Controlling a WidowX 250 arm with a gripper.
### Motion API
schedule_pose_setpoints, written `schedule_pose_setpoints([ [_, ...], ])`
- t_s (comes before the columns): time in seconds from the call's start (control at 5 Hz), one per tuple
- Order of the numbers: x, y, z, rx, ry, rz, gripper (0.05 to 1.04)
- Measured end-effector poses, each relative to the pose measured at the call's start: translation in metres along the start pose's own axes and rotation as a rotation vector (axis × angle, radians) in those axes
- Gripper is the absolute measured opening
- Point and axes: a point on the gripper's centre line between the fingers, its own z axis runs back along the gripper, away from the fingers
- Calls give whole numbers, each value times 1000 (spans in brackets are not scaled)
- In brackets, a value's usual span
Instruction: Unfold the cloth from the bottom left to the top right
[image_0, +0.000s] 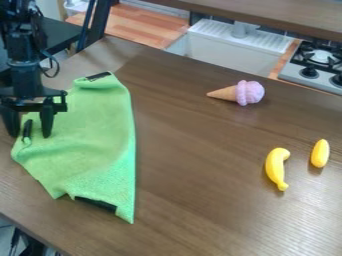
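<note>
My gripper grabs the small dark piece of the green cloth (97, 132) next, to unfold the cloth across the brown table.
My gripper (30, 132) is at the left edge of the view, pointing down with its two fingers spread apart. The green cloth (97, 132) lies on the left part of the table, partly folded and wrinkled, with a long straight edge on its right side and a narrow point toward the bottom. Dark patches show at its top corner and along its lower edge, and a small dark strip on its left side appears between the fingers. The right finger overlaps the cloth in the view; whether it touches is unclear.
An ice cream cone toy (248, 93) lies at the upper right of the brown table (194, 165). A yellow banana (274, 167) and a smaller yellow toy (320, 153) lie farther right. Behind the table are a white sink (230, 52) and a stove (314, 75).
</note>
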Motion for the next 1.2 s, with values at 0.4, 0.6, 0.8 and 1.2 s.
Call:
schedule_pose_setpoints([
  [0.4, 1, -2, -1, -8, 3, -22, 169],
  [0.6, -7, -1, 9, -19, -13, -30, 80],
  [0.8, -14, -3, 21, -34, -7, -28, 69],
  [1.2, -27, -36, 41, 23, 32, -40, 68],
])
